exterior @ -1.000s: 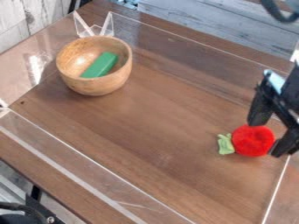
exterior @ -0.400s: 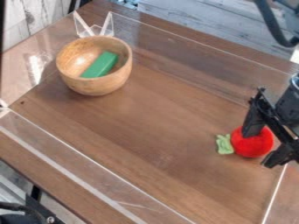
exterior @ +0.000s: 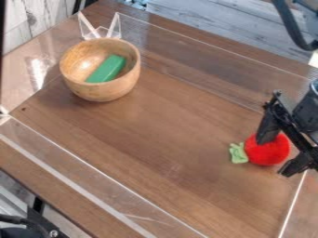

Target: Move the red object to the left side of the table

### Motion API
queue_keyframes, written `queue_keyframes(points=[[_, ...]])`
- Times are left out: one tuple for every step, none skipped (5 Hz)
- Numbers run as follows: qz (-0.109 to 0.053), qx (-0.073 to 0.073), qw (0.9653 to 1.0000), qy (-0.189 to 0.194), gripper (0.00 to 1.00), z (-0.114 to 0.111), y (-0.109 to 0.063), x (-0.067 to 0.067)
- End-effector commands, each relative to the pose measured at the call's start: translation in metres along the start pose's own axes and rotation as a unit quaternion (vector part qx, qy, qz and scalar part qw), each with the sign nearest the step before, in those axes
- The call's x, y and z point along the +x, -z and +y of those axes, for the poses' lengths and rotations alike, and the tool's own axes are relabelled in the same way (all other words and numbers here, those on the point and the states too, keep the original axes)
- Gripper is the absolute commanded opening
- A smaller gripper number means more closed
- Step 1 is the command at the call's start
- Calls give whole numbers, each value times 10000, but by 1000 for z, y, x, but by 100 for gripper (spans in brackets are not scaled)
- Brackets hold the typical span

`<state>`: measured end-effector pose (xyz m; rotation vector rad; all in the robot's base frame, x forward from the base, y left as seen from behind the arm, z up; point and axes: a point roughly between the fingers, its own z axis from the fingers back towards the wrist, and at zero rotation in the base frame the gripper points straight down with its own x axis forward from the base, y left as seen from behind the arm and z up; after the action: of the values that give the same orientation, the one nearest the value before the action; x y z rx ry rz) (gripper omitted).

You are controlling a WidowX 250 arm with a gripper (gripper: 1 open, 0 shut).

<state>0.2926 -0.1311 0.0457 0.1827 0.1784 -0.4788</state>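
Note:
Next, my gripper grabs the toy fruit by its round red body [exterior: 266, 151] to bring it over to the left side of the table.
The red object [exterior: 263, 152], a small round toy fruit with a light-green tuft [exterior: 239, 153] pointing left, lies on the dark wood table [exterior: 162, 130] near its right edge. My gripper [exterior: 282, 145] comes down from the upper right and stands open, one black finger [exterior: 269, 121] over the fruit's upper left and the other [exterior: 298, 158] at its right. The fingers straddle the fruit; whether they touch it I cannot tell.
A wooden bowl [exterior: 99, 71] holding an elongated green object [exterior: 107, 68] stands at the back left. A low clear plastic rim [exterior: 74, 172] edges the tabletop. A clear stand [exterior: 99, 25] sits behind the bowl.
The gripper has sunk a little lower around the red fruit and rolled slightly; the fruit has stayed in place.

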Motion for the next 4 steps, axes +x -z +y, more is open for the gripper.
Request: queue_keyframes(points=[[-371, 82, 9990, -239, 100, 7, -14, 10], [-374, 98, 9987, -336, 100, 7, -2, 14], [-437, 138, 9984, -330, 100, 16, -3, 14], [-498, 206, 9981, -296, 100, 23, -5, 12]])
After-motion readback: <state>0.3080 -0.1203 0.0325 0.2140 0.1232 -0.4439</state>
